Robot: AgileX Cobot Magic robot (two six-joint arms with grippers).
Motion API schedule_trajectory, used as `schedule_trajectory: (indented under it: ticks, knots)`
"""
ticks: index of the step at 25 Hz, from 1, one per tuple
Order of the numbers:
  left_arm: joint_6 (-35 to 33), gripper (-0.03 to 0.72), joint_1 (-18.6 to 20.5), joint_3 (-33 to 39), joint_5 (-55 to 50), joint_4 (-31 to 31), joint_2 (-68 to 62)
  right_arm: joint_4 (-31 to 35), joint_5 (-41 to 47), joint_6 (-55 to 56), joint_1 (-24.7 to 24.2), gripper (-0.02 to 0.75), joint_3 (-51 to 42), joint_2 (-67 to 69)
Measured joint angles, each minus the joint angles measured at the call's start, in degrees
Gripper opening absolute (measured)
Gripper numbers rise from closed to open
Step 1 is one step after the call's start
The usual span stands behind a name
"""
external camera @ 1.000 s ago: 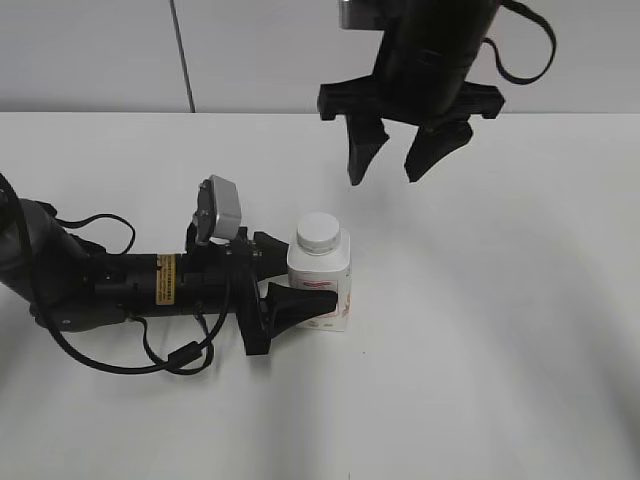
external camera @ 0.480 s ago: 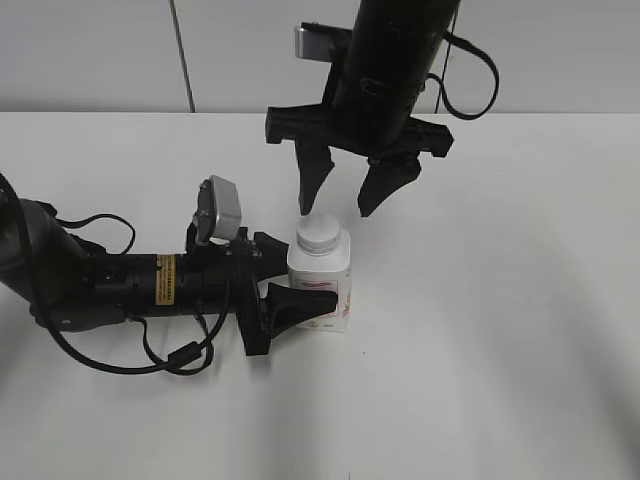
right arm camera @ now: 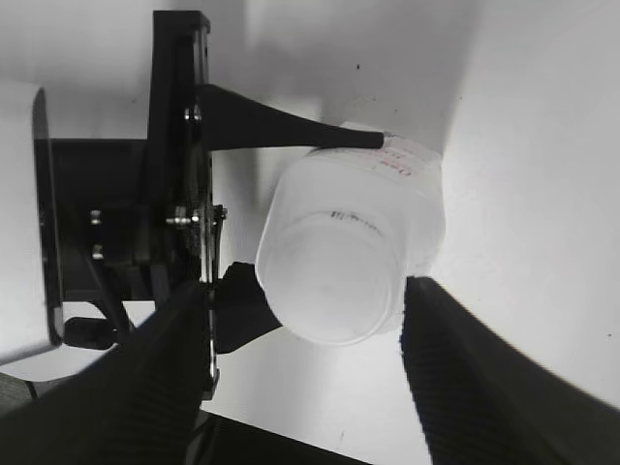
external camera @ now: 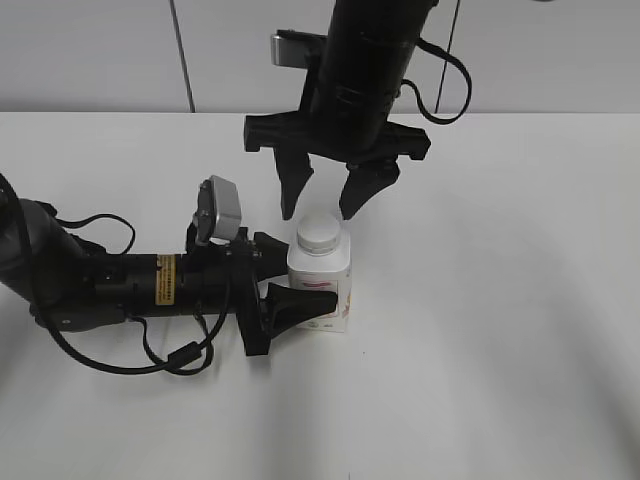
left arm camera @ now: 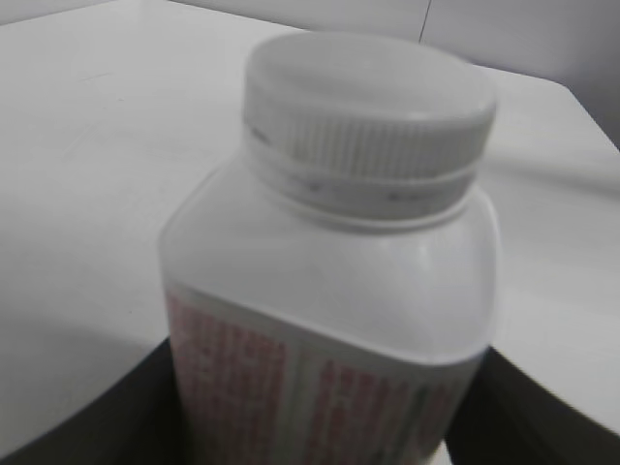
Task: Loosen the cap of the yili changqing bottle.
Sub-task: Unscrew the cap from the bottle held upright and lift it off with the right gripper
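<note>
Next, the right gripper grabs the white cap by its ribbed side [external camera: 319, 241] [right arm camera: 331, 310] to loosen the cap of the yili changqing bottle.
The yili changqing bottle [external camera: 322, 290], white with a pink label, stands upright on the white table. Its white ribbed cap [external camera: 319, 232] sits on top. My left gripper [external camera: 285, 280] lies along the table and is shut on the bottle's body, one finger on each side. In the left wrist view the bottle [left arm camera: 329, 320] and cap [left arm camera: 366, 102] fill the frame. My right gripper [external camera: 325, 205] hangs open just above the cap, its fingers [external camera: 293, 190] pointing down on either side of it. In the right wrist view the cap [right arm camera: 329, 281] lies between the open fingers [right arm camera: 475, 387].
The left arm [external camera: 90, 285] with its cables lies across the table's left side. A grey wall [external camera: 100, 50] runs behind the table's far edge. The bare white tabletop [external camera: 500, 330] extends to the right and front.
My right gripper has moved down and to the left from high on the right until it hangs just over the cap. The left gripper and the bottle have not moved.
</note>
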State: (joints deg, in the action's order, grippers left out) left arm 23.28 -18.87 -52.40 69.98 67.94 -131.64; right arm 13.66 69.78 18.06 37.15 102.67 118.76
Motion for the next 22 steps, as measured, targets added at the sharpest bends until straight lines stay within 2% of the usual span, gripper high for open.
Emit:
schedule_trajectory:
  ticks: [15,19,22]
  knots:
    - [0.0,0.439,0.0,0.0,0.0,0.1,0.0,-1.3,0.0,0.1,0.2,0.486,0.4,3.5]
    - [0.0,0.439,0.0,0.0,0.0,0.1,0.0,-2.3,0.0,0.1,0.5,0.409,0.5,3.5]
    - [0.0,0.439,0.0,0.0,0.0,0.1,0.0,-2.5,0.0,0.1,0.7,0.398,0.5,3.5]
